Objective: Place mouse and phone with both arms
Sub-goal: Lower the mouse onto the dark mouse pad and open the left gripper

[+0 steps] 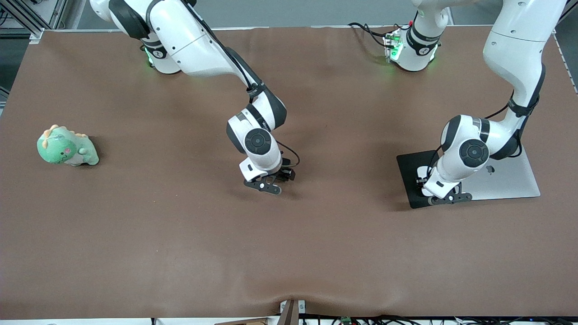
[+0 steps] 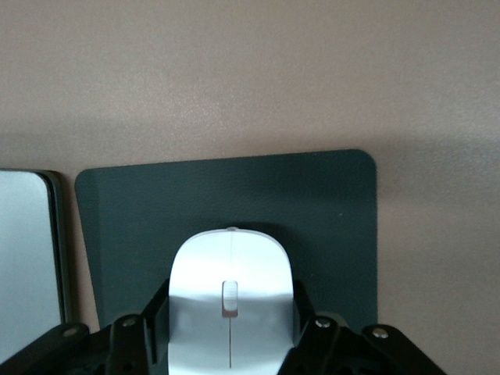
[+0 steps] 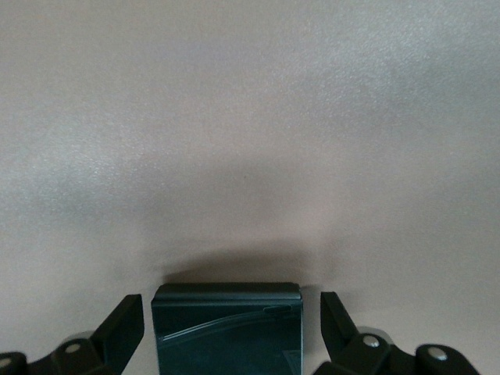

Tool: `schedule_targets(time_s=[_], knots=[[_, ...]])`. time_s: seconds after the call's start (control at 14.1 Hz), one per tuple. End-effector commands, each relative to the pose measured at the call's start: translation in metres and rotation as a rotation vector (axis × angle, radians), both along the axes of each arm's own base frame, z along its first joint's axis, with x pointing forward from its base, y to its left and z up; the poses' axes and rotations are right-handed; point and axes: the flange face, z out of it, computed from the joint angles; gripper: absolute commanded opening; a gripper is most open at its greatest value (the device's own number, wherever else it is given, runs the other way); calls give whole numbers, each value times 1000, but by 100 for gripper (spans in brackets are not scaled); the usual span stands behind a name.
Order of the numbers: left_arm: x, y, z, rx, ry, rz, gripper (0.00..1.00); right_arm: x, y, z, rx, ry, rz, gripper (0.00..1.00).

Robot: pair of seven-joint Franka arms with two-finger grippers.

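The black phone has my right gripper's fingers low on both sides of it in the right wrist view, so I should close on it now.
The white mouse (image 2: 230,266) sits on the matte black pad (image 2: 234,195) toward the left arm's end of the table. My left gripper (image 2: 230,301) is low over it, with a finger against each side of the mouse. In the front view the mouse (image 1: 423,173) shows partly beside the left gripper (image 1: 426,183). The black phone (image 3: 226,332) lies flat on the brown table. My right gripper (image 3: 232,316) straddles it, open, with a gap at each finger (image 3: 125,324). In the front view the right gripper (image 1: 280,178) is at the table's middle and hides the phone.
A silver closed laptop (image 1: 505,180) lies beside the black pad (image 1: 408,167), also seen in the left wrist view (image 2: 27,266). A green dinosaur plush (image 1: 67,146) sits toward the right arm's end. The brown mat (image 1: 289,253) covers the table.
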Motion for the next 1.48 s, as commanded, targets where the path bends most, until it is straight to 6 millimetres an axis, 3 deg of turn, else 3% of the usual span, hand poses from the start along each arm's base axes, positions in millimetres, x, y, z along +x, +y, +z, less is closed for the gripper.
schedule_targets(time_s=[0.0,0.14,0.35,0.49,0.57,0.78,1.06,1.13,1.2,1.27,1.41], knots=[[-3,-1,-1,2,-13,1,0,-1,7,-8,-26,-26,12,100],[-2,-1,-5,-3,-12,5,4,-1,6,-9,-47,-44,38,100],[-2,-1,-8,-6,-10,6,61,0,6,-9,-49,-46,41,100],[-2,0,-9,-7,-8,9,80,0,6,-7,-47,-46,40,100],[-2,0,-10,-8,-7,10,99,0,6,-7,-45,-45,38,100],[6,-1,10,-5,-42,8,100,-1,9,-5,-36,-39,5,100],[33,-1,61,20,-80,18,100,-6,13,-6,-39,-35,-17,100],[43,2,77,39,-65,29,100,-7,12,-7,-42,-32,-29,95],[51,4,93,56,-44,40,100,-7,13,-7,-38,-32,-40,61],[58,2,105,70,-24,46,100,-7,13,-7,-38,-32,-42,42],[63,-5,124,80,-5,46,100,-7,13,-6,-36,-31,-41,33]])
